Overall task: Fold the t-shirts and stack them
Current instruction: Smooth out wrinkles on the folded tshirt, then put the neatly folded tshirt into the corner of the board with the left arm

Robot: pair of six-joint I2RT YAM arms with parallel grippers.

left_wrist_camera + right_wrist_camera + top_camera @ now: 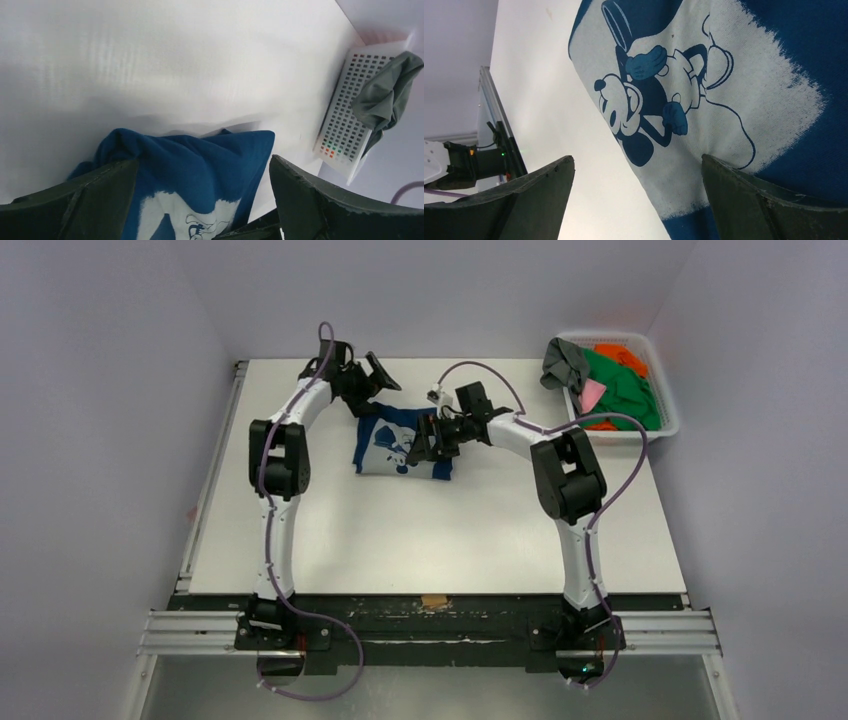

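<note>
Next, my left gripper grabs the folded navy blue t-shirt by its blue left edge (405, 413) (192, 142) to leave the graphic flat for stacking.
A navy blue t-shirt (392, 445) with a white printed cartoon graphic lies folded into a small rectangle on the white table (440, 530). My left gripper (376, 388) is open just above the shirt's far edge. In the left wrist view (204, 160) its jaws stand wide apart over the blue cloth (200, 160), holding nothing. My right gripper (422, 445) is open over the shirt's right side. In the right wrist view (638, 157) its jaws straddle the edge of the printed graphic (704, 75), holding nothing.
A white mesh basket (668, 425) stands at the back right corner, holding grey (565, 362), green (625, 390), orange (622, 353) and pink (594, 393) shirts. The basket (345, 115) and the grey shirt (387, 95) draped over its rim also show in the left wrist view.
</note>
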